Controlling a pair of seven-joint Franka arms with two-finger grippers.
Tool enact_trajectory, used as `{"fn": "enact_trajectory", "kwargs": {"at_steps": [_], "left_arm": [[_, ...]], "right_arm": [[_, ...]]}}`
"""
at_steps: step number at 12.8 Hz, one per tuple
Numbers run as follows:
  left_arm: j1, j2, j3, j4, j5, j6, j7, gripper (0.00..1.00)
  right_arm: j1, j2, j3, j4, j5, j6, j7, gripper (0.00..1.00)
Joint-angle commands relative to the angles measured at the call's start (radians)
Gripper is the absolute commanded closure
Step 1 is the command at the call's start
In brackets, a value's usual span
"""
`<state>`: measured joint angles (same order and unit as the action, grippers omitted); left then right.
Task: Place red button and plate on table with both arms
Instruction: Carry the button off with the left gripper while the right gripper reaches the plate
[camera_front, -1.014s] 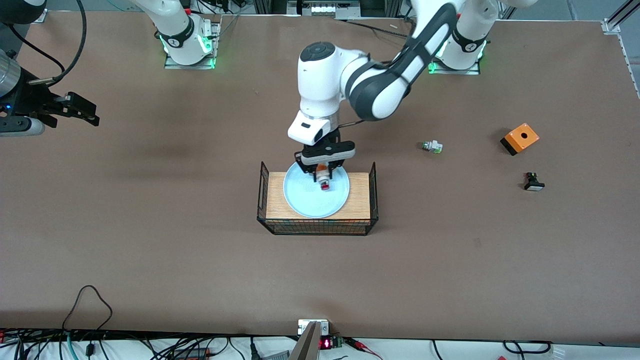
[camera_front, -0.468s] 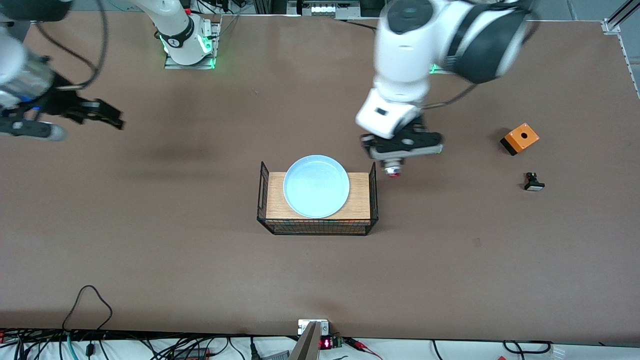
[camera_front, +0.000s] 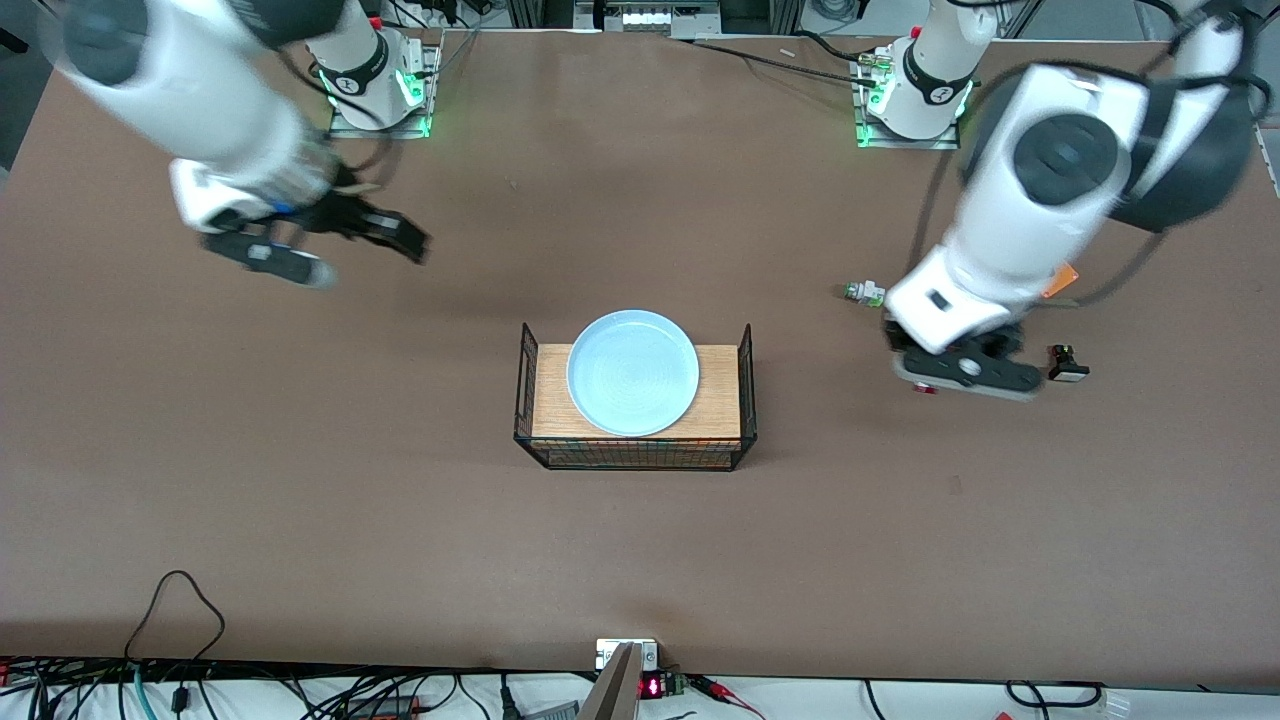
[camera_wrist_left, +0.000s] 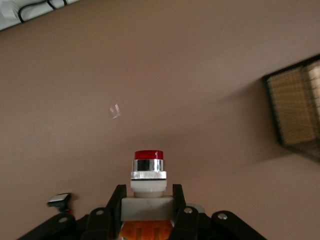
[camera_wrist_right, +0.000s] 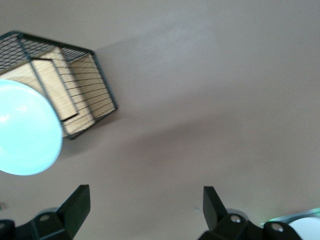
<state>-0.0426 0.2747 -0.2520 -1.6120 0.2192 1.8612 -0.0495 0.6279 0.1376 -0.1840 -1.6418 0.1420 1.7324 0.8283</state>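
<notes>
The plate is far wider than the open fingers, so the robot's right gripper next needs to grab the plate by its thin rim.
My left gripper is shut on the red button and holds it high over the bare table, between the board and the black-and-white switch. In the left wrist view the button sticks out between the fingers, red cap forward. The pale blue plate lies on the wooden board with wire sides. My right gripper is open and empty, over the table toward the right arm's end. The right wrist view shows my right gripper open, with the plate off to one side.
A green-tipped white switch, an orange box partly hidden by the left arm, and a black-and-white switch lie near my left gripper. Cables run along the table edge nearest the front camera.
My left gripper lifted the red button off the plate and carried it toward the left arm's end. My right arm swung in from the table's end toward the board.
</notes>
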Motion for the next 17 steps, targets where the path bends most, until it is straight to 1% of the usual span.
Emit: {"fn": "enact_trajectory", "kwargs": {"at_steps": [1,2,3,5,6,7,8,9,11,13,14,15,17], "left_arm": [[0.087,-0.034,0.0,-0.153,-0.018,0.114,0.195,0.61],[0.098,-0.032,0.022,-0.202,-0.02,0.171,0.239,0.61],[0.099,-0.032,0.046,-0.268,-0.02,0.259,0.253,0.61],[0.101,-0.022,0.069,-0.478,-0.02,0.572,0.254,0.61],[0.099,-0.009,0.097,-0.559,-0.02,0.725,0.257,0.59],[0.101,0.001,0.099,-0.578,-0.02,0.743,0.257,0.59],[0.102,0.026,0.106,-0.62,-0.02,0.781,0.241,0.59],[0.104,0.047,0.112,-0.641,-0.021,0.818,0.231,0.59],[0.105,0.093,0.114,-0.661,-0.021,0.89,0.214,0.59],[0.104,0.129,0.114,-0.663,-0.021,0.917,0.165,0.55],[0.104,0.135,0.114,-0.663,-0.021,0.923,0.148,0.41],[0.102,0.132,0.114,-0.661,-0.021,0.921,0.143,0.0],[0.096,0.095,0.112,-0.658,-0.02,0.909,0.137,0.0]], "right_arm": [[0.111,0.166,-0.014,0.158,0.014,0.045,0.215,0.0],[0.14,0.198,-0.015,0.165,0.027,0.114,0.303,0.0],[0.163,0.229,-0.015,0.163,0.042,0.189,0.384,0.0],[0.174,0.287,-0.015,0.163,0.047,0.287,0.489,0.0],[0.176,0.328,-0.015,0.163,0.045,0.321,0.536,0.0],[0.177,0.353,-0.015,0.163,0.045,0.343,0.554,0.0],[0.193,0.396,-0.015,0.162,0.042,0.363,0.557,0.0],[0.197,0.413,-0.017,0.162,0.036,0.365,0.555,0.0],[0.197,0.431,-0.017,0.157,0.039,0.383,0.557,0.0],[0.2,0.445,-0.015,0.154,0.039,0.386,0.557,0.0],[0.2,0.445,-0.017,0.154,0.039,0.386,0.557,0.06],[0.2,0.445,-0.017,0.154,0.039,0.384,0.557,0.32],[0.2,0.445,-0.017,0.154,0.038,0.384,0.58,0.65]]}}
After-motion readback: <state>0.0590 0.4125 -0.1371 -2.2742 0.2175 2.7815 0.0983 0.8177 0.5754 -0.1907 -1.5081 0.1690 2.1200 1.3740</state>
